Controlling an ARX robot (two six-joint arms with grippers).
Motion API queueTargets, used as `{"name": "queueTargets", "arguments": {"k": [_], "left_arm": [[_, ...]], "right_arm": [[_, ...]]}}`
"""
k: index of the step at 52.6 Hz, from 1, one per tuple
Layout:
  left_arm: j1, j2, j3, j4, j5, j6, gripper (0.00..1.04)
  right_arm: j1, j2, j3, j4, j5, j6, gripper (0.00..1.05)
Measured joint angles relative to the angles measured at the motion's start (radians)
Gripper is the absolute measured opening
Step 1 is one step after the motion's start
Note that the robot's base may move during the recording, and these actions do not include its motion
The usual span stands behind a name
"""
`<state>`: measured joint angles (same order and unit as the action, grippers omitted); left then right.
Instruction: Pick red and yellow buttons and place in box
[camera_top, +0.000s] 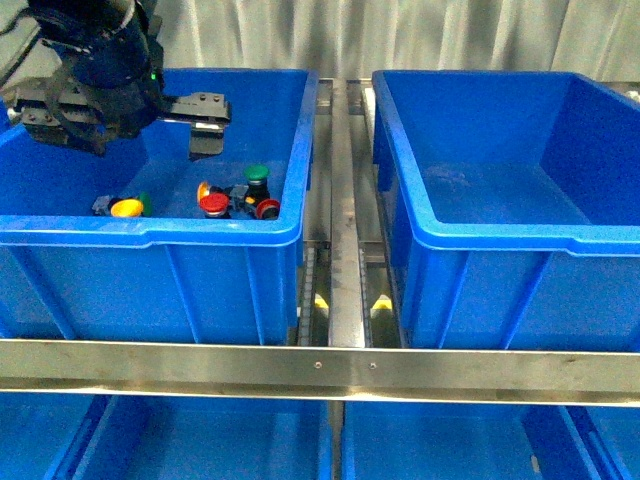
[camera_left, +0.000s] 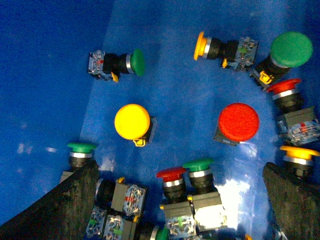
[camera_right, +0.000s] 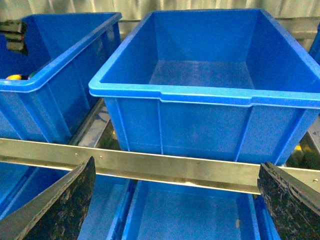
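Next, the left gripper grabs the red button by its round cap (camera_left: 238, 121) for the box.
My left gripper (camera_top: 205, 125) hangs open inside the left blue bin (camera_top: 150, 232), above a pile of buttons. In the left wrist view the open gripper (camera_left: 180, 210) is over a red button (camera_left: 171, 174) lying beside a green one (camera_left: 198, 164). A yellow button (camera_left: 132, 121) and a red button (camera_left: 238, 121) stand cap-up further off, and another red one (camera_left: 283, 86) lies at the side. The front view shows a yellow cap (camera_top: 127, 208) and a red cap (camera_top: 213, 205). The empty blue box (camera_top: 510, 235) stands at the right. My right gripper (camera_right: 175, 210) is open and empty, facing that box (camera_right: 200, 95).
Green buttons (camera_left: 291, 48) and orange-capped ones (camera_left: 299, 151) lie mixed among the others. A steel rail (camera_top: 320, 365) runs across the front, with more blue bins (camera_top: 200, 445) below it. A metal divider (camera_top: 345, 200) separates the two upper bins.
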<state>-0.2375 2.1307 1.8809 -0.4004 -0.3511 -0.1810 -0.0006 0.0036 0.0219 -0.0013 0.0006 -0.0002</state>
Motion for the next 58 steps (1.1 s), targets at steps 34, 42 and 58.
{"name": "queueTargets", "arguments": {"k": [34, 42, 58], "left_arm": [[-0.061, 0.34, 0.368, -0.099, -0.034, -0.044, 0.97], [-0.061, 0.372, 0.418, -0.122, -0.036, -0.052, 0.97], [-0.054, 0.449, 0.523, -0.171, -0.043, -0.069, 0.97]], "right_arm": [[0.0, 0.0, 0.0, 0.0, 0.0, 0.0, 0.98], [0.0, 0.0, 0.0, 0.0, 0.0, 0.0, 0.98], [0.0, 0.0, 0.0, 0.0, 0.0, 0.0, 0.98]]}}
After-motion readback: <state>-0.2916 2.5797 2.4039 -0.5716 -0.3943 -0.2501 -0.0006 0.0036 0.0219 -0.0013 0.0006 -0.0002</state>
